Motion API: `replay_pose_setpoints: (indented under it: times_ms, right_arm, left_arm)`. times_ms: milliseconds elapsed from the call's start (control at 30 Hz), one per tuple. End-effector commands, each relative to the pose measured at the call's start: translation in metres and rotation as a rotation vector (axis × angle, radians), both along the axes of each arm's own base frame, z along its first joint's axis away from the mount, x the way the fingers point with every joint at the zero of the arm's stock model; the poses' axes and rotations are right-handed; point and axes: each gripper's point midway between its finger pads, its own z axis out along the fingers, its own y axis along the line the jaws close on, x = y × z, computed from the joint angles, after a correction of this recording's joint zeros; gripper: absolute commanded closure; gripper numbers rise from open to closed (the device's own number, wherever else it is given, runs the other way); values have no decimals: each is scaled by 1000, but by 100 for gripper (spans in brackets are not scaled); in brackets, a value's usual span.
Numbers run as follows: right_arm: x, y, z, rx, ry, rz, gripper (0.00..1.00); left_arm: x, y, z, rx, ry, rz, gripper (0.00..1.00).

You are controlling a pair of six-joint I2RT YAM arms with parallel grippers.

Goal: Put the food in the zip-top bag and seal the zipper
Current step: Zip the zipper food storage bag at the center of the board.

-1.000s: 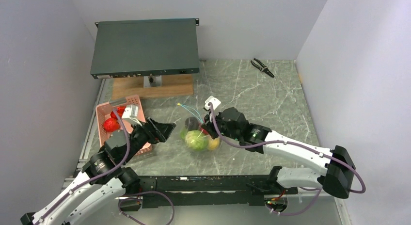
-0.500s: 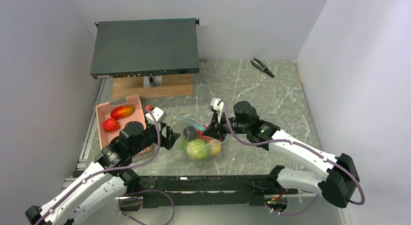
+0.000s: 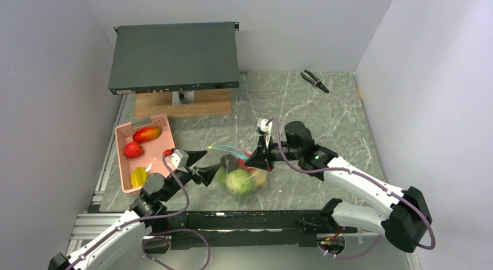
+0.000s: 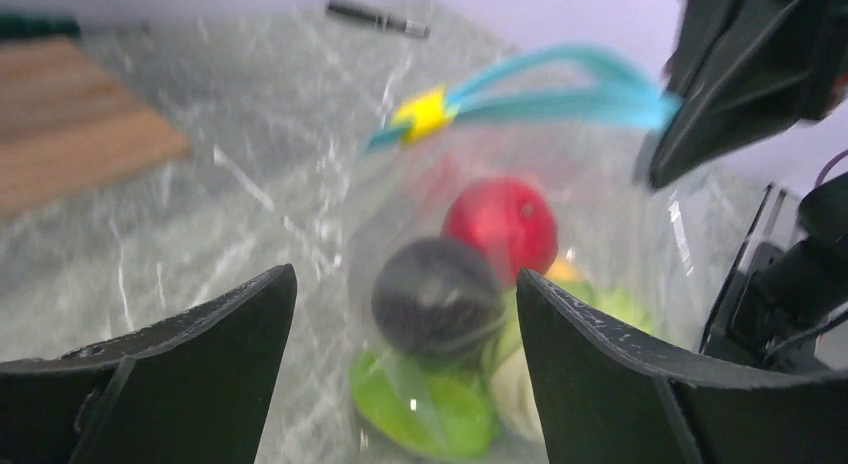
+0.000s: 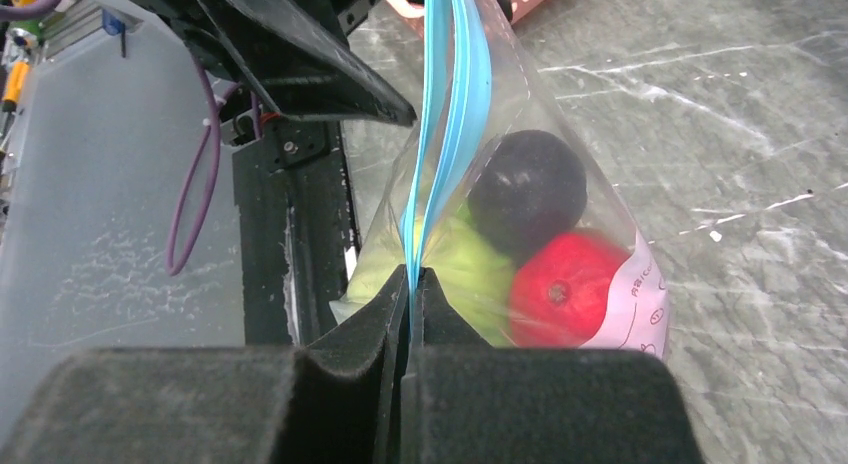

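The slider needs to stay free to seal the zipper, so my left gripper needs to pinch the teal zipper's end just behind the yellow slider.
The clear zip-top bag stands on the marble table with a round green fruit, a dark purple one, a red one and a yellow one inside. My right gripper is shut on the teal zipper at the bag's right end and holds it up. The zipper's two strips gape apart near the yellow slider. My left gripper is open, just left of the bag, with its jaws either side of the dark fruit seen through the plastic.
The pink basket at the left holds an orange-red fruit, a red one and a yellow one. A dark flat box sits on a wooden board at the back. Pliers lie far right.
My left gripper has come down at the bag's left side, uncovering the basket's fruit. The right gripper has drawn the zipper end slightly toward the front.
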Motion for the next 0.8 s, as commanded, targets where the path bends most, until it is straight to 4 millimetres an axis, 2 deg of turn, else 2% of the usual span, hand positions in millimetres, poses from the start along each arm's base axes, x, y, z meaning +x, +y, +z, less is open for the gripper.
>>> replay_pose_setpoints:
  times_ms: [0, 100, 167, 400, 533, 633, 767]
  right_arm:
    - [-4, 7, 29, 94, -59, 58, 100]
    - [-5, 7, 28, 93, -54, 61, 100]
    - [-5, 7, 27, 95, -53, 64, 100]
    - [-5, 8, 30, 96, -52, 70, 100]
    - [-6, 7, 30, 90, -54, 69, 100]
    - [-5, 7, 28, 85, -49, 68, 100]
    - [0, 6, 28, 69, -56, 37, 100]
  left_arm:
    - [-10, 1, 78, -170, -291, -33, 15]
    - [-5, 5, 84, -154, -337, 0, 14]
    - [-3, 3, 78, -123, -341, -1, 14]
    - [-9, -27, 73, 5, -326, -164, 18]
    - [-5, -26, 73, 0, -332, -148, 23]
    - [-4, -29, 70, 12, -322, -159, 35]
    - [-2, -33, 68, 69, -283, -182, 62]
